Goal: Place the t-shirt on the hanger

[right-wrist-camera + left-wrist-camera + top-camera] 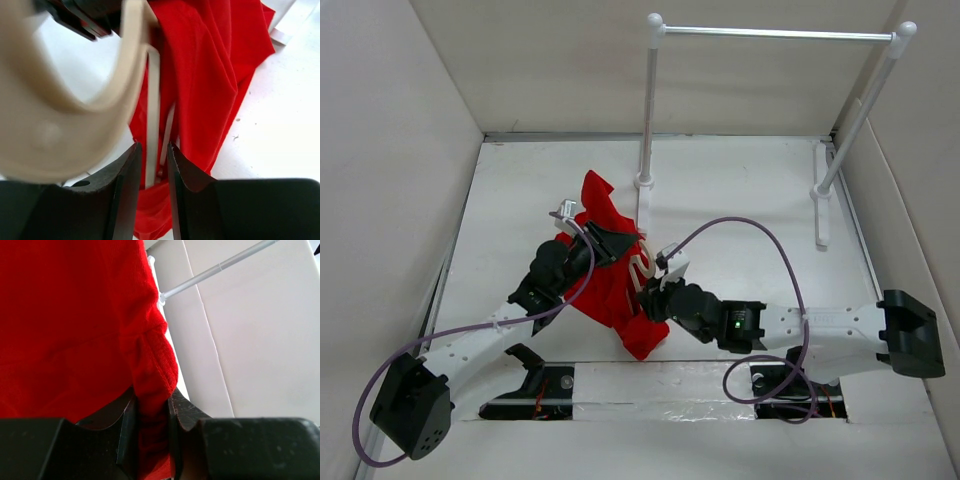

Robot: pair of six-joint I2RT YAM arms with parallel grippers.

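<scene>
My right gripper is going to grab the cream hanger next by its thin bar (639,284) beside the hook. The hook then stays free to hang on the rail.
The red t-shirt (610,295) hangs bunched between the two arms at mid-table. My left gripper (610,243) is at the shirt's upper edge, and in the left wrist view it (152,400) is shut on a fold of the t-shirt (75,315). The cream hanger (640,268) shows its hook just right of the cloth. My right gripper (652,292) is at the hanger. In its wrist view the gripper (152,146) has its jaws a narrow gap apart, with the hanger's thin bars (152,100) running between them. Whether they press the bars is unclear. The hook (65,125) looms blurred at left, and the t-shirt (210,75) lies behind.
A tall white rack with a metal rail (770,33) stands at the back, its left post foot (643,182) just behind the shirt. One of the rack's posts (215,270) also shows in the left wrist view. Pale walls enclose the table on three sides. Purple cables loop beside both arms.
</scene>
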